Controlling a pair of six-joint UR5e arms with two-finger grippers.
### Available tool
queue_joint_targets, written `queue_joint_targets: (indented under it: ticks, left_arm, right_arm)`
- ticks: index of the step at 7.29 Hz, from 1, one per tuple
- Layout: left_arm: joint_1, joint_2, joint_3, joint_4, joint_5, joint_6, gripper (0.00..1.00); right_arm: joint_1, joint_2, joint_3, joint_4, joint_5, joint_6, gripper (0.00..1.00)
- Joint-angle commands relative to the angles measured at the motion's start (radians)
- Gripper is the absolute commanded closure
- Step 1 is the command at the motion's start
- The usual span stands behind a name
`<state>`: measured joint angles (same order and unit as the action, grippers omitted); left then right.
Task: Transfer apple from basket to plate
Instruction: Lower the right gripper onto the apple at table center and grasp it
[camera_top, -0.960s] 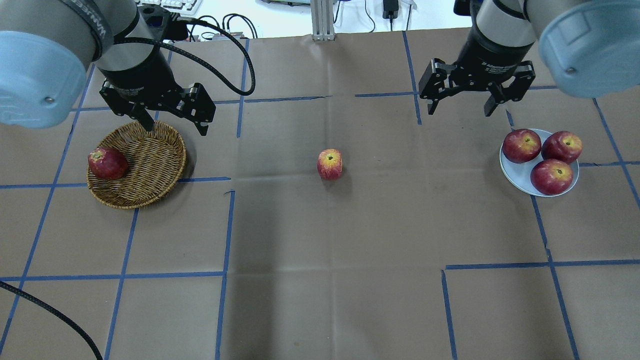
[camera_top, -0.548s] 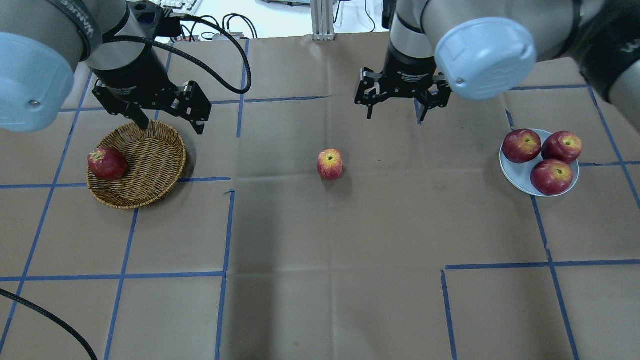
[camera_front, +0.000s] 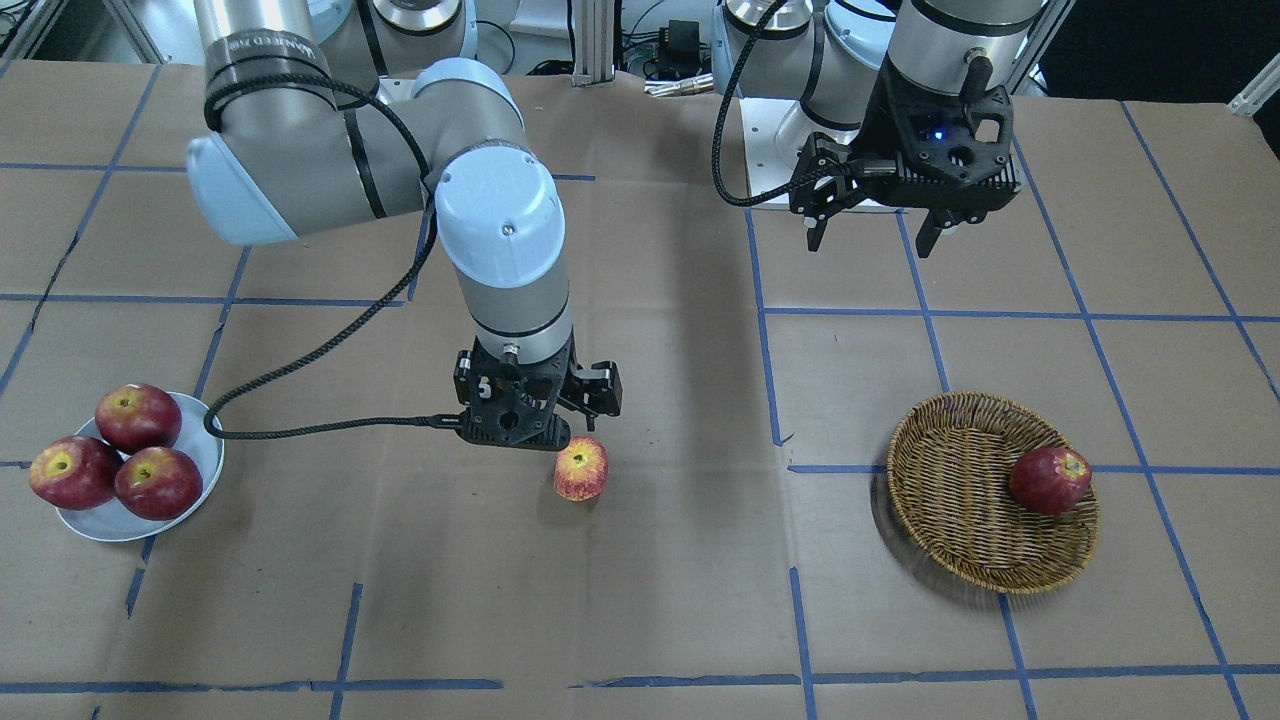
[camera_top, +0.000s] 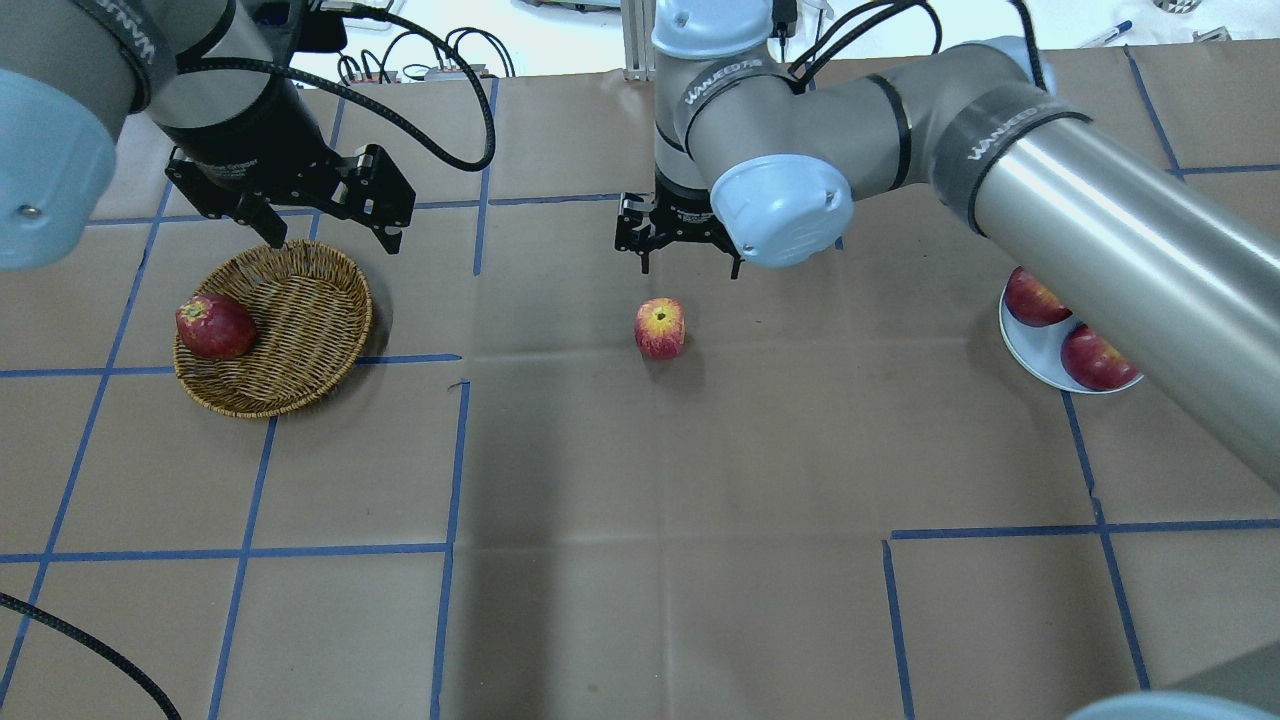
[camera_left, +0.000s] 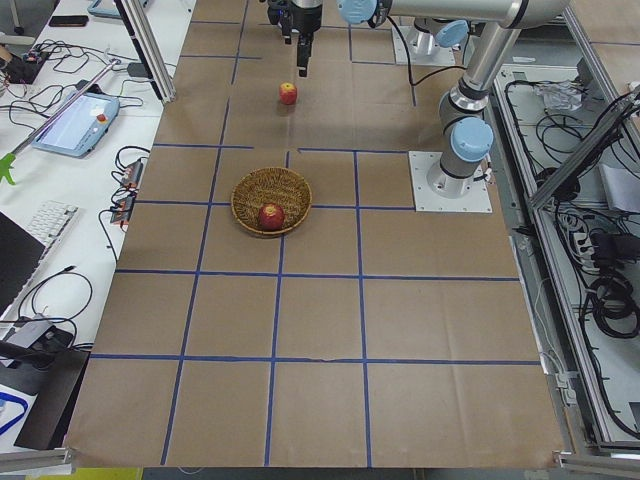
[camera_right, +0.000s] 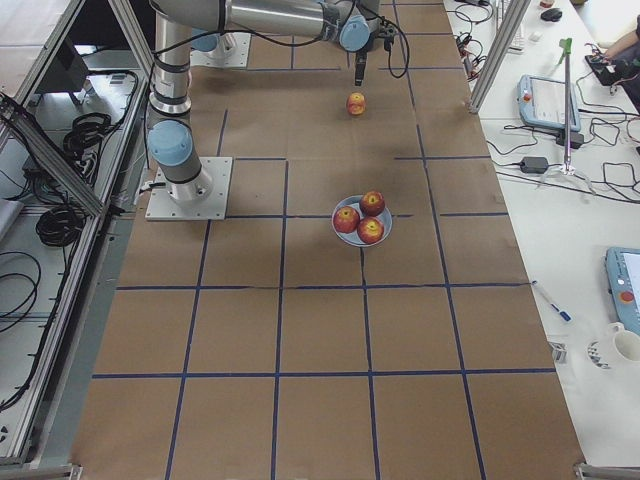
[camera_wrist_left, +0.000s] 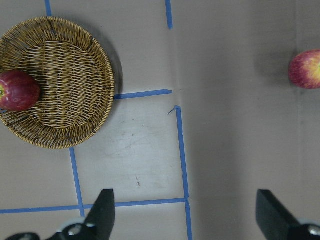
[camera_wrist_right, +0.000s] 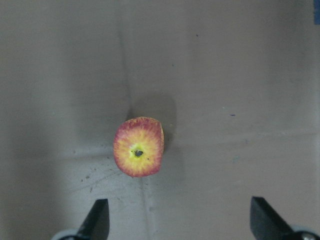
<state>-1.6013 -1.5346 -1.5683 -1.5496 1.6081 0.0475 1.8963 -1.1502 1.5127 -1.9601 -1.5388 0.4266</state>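
Note:
The right gripper grabs the paler yellow-red apple around its rounded body (camera_front: 581, 472) next, to transfer the apple to the plate.
The pale yellow-red apple (camera_top: 660, 327) stands on the bare table at its middle, outside the wicker basket (camera_top: 300, 330) at the left and the grey-blue plate (camera_top: 1030, 347) at the right. My right gripper (camera_top: 690, 268) is open and empty, hovering just behind the apple; in the right wrist view the apple (camera_wrist_right: 138, 147) lies ahead of the spread fingers (camera_wrist_right: 97, 220). My left gripper (camera_top: 330, 238) is open and empty above the basket's far rim. From the front, the apple (camera_front: 581, 468) sits beside the right gripper (camera_front: 540, 435).
A dark red apple (camera_top: 214, 326) lies in the basket at its left side. Three dark red apples (camera_front: 138, 417) fill the plate (camera_front: 208, 445). My right arm's long forearm (camera_top: 1100, 240) passes over the plate. Blue tape lines grid the brown table.
My right gripper has swung left from beside the plate to just behind the pale apple. My left gripper has drawn back a little from the basket. The apples have not moved.

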Motion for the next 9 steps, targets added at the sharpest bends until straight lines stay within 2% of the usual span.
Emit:
queue_joint_targets:
  ticks: [1, 3, 5, 7, 8, 9]
  left_arm:
    - [-0.008, 0.019, -0.009, -0.050, 0.001, -0.011, 0.01]
    - [-0.008, -0.001, -0.012, -0.055, 0.006, -0.009, 0.01]
    - [-0.008, -0.001, -0.057, -0.058, 0.004, 0.005, 0.01]
    - [-0.008, -0.002, -0.058, -0.053, -0.007, 0.006, 0.01]
    - [-0.008, 0.001, -0.052, -0.053, -0.004, 0.005, 0.01]
    - [-0.006, -0.001, -0.052, -0.053, -0.005, 0.005, 0.01]
  right_arm:
    - [0.012, 0.090, 0.024, -0.112, -0.001, 0.006, 0.00]
    - [0.012, 0.130, 0.067, -0.186, -0.001, 0.008, 0.00]
    - [0.020, 0.164, 0.072, -0.201, 0.002, 0.004, 0.00]
    - [0.036, 0.207, 0.072, -0.247, 0.000, 0.006, 0.00]
    - [0.037, 0.205, 0.070, -0.249, 0.000, 0.008, 0.10]
    - [0.037, 0.207, 0.070, -0.247, 0.000, 0.006, 0.28]
